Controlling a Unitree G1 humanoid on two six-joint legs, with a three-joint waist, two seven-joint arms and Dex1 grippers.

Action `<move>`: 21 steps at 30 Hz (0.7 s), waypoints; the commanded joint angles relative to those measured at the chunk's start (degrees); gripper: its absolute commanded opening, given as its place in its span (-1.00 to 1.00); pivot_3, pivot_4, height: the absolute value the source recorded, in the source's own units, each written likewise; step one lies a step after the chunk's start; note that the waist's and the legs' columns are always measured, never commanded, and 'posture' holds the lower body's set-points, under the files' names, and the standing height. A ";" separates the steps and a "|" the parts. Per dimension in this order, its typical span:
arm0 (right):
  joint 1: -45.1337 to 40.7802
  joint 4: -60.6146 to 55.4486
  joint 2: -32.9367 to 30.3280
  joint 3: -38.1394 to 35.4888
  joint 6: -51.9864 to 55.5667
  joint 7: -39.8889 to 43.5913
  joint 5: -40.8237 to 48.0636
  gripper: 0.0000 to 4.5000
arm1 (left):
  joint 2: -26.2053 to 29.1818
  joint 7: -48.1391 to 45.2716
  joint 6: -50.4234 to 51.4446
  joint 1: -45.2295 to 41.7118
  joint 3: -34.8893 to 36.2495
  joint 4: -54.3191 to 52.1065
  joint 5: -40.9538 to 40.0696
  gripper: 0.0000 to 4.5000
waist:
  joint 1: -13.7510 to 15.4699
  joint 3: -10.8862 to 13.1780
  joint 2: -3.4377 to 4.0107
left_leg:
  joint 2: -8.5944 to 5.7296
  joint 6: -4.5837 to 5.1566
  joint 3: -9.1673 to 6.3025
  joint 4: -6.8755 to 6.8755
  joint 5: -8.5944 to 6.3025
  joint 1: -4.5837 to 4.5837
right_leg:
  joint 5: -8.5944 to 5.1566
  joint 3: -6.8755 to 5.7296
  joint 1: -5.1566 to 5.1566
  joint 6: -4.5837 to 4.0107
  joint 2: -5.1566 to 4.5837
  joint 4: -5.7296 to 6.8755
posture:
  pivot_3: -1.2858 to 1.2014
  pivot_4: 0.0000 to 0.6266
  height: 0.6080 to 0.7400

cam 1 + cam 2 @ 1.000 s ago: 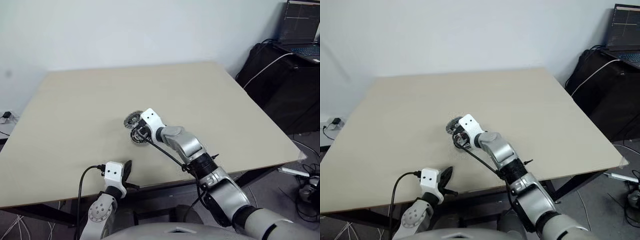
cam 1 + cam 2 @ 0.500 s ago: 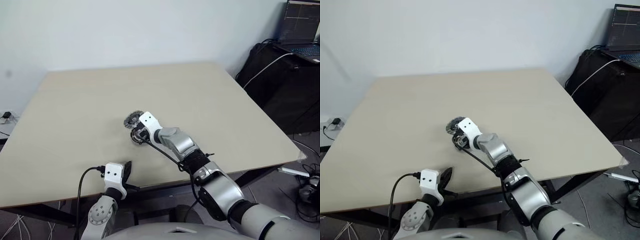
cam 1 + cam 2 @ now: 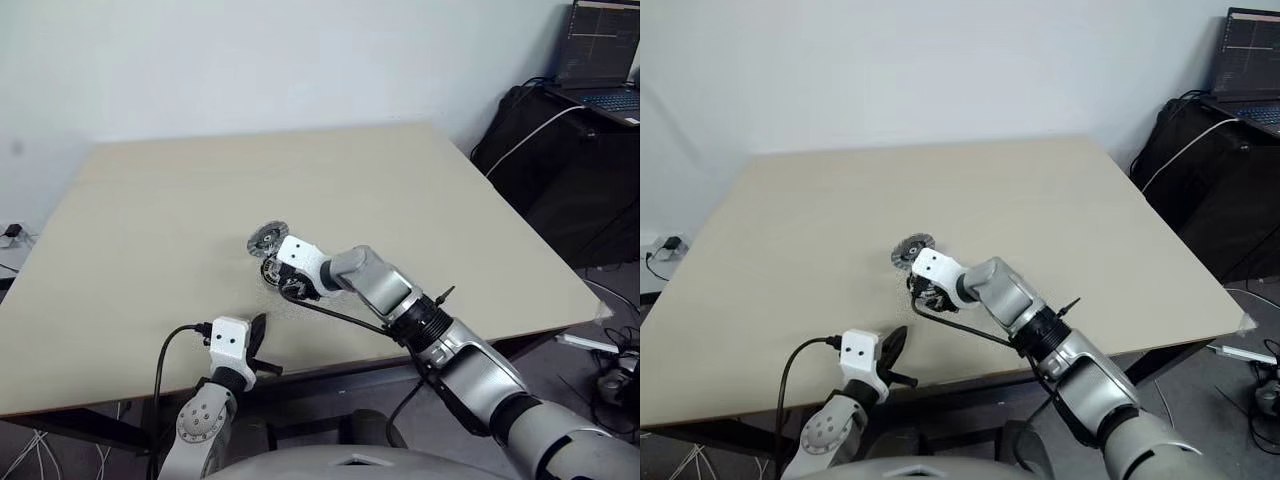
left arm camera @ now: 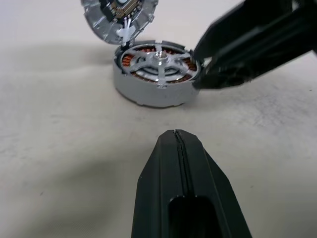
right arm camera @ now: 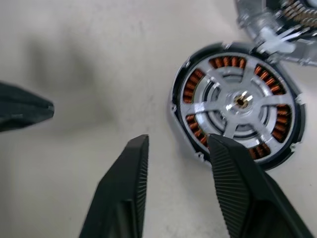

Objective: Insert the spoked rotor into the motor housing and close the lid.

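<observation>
My right gripper should grab the motor housing next, and it should hold it by its round rim so the housing is set up for closing its lid.
The gray motor housing rests on the table with the spoked rotor lying inside it, silver spokes over the copper windings. The ribbed lid stands tilted open, joined to the housing's far edge. My right gripper hovers just beside the housing, open, with nothing between its fingers; one finger sits over the housing's near rim. My left gripper is shut and empty, low near the table's front edge, pointing at the housing from a short way off.
The beige table stretches wide around the housing. A black bag and a laptop stand off the table at the far right. Cables lie on the floor at the left.
My right gripper has opened and drawn back a little from the housing, its wrist rolling; the rotor stays in the housing. The left gripper has barely moved.
</observation>
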 commanded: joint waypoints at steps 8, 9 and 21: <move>-4.32 5.82 2.40 1.33 -5.97 1.11 -3.72 -0.15 | -0.56 0.82 0.55 0.38 -0.49 -3.97 0.26 -1.00 | 0.13 0.00 -0.02 | 0.00 0.00 0.08 0.02 0.00 0.00 | 0.00 0.00 0.01 0.00 0.01 0.00 | 0.03 -1.00 1.00; -4.56 6.58 2.50 1.67 -6.40 1.35 -4.16 -0.15 | -0.59 0.87 0.56 0.42 -0.46 -3.98 0.23 -1.00 | 0.12 0.00 -0.01 | 0.00 0.00 0.08 0.01 0.00 0.00 | 0.00 -0.01 0.01 0.00 0.01 0.00 | 0.03 -1.00 1.00; -6.57 14.04 3.16 3.68 -10.10 4.62 -8.33 -0.15 | -1.44 1.63 0.05 0.68 -0.69 -3.67 -0.32 -1.00 | 0.09 0.00 -0.01 | 0.00 -0.01 0.16 0.01 0.00 0.00 | 0.00 0.00 0.01 0.00 0.01 0.00 | 0.03 -1.00 1.00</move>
